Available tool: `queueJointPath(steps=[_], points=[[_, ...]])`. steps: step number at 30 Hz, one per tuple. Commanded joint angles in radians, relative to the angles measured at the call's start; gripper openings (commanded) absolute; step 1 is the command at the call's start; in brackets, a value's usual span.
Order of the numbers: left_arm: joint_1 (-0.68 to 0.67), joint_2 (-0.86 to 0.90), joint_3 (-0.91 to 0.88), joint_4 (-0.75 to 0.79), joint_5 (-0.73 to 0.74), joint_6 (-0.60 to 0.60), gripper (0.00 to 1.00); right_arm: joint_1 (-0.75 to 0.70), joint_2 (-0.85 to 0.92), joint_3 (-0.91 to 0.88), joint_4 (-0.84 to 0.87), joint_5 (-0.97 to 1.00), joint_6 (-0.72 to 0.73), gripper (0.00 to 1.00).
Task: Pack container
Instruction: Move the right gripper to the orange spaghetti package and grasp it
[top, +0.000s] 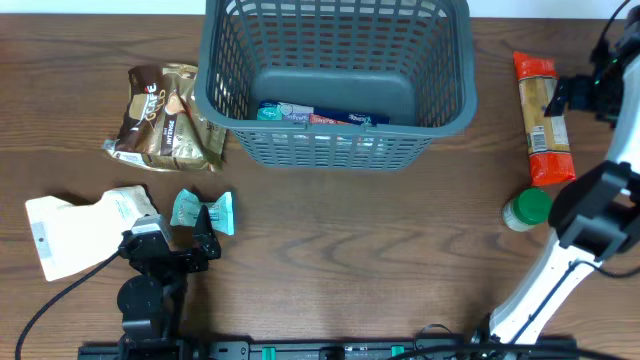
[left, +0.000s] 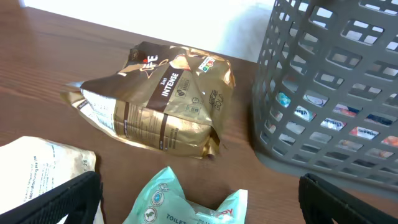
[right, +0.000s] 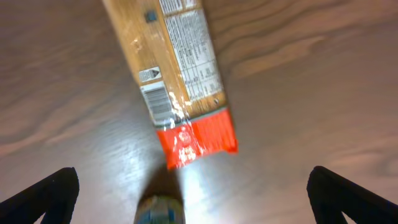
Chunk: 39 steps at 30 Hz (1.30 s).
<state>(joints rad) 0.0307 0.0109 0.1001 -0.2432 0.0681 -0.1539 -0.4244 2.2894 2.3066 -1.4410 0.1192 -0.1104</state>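
My right gripper grabs the pasta packet across its narrow middle (top: 542, 117) next, leaving both orange ends free, to lay it lengthwise in the basket (top: 338, 80).
The dark grey slotted basket (top: 338, 80) stands at the back middle with several packets on its floor; its wall shows in the left wrist view (left: 336, 87). A teal tissue packet (top: 203, 212) lies on the table between my left gripper's (left: 199, 208) open fingers (left: 186, 202). A gold-brown coffee bag (top: 165, 115) (left: 158, 102) lies left of the basket. A white pouch (top: 85, 230) (left: 37, 168) lies at the left. My right gripper (right: 193, 199) is open above an orange-ended pasta packet (top: 542, 118) (right: 177, 74) and a green-capped jar (top: 527, 209) (right: 158, 210).
The right arm's white link (top: 545, 290) crosses the table's front right. The left arm's base and cable (top: 140, 300) sit at the front left. Bare wood lies between basket and front edge.
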Motion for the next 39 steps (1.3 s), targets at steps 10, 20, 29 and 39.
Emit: queueJointPath(steps=[10, 20, 29, 39], points=[[-0.004, -0.007, -0.016, -0.031, -0.004, 0.002, 0.99, -0.009, 0.243, -0.003, 0.093, -0.084, 0.006, 0.98], [-0.004, -0.007, -0.016, -0.031, -0.004, 0.002, 0.99, -0.013, 0.275, -0.005, 0.169, -0.150, -0.110, 0.94], [-0.004, -0.007, -0.016, -0.031, -0.004, 0.002, 0.98, -0.038, 0.277, -0.005, 0.208, -0.150, -0.177, 0.94], [-0.004, -0.007, -0.016, -0.031, -0.004, 0.002, 0.98, -0.059, 0.283, -0.038, 0.255, -0.158, -0.202, 0.91]])
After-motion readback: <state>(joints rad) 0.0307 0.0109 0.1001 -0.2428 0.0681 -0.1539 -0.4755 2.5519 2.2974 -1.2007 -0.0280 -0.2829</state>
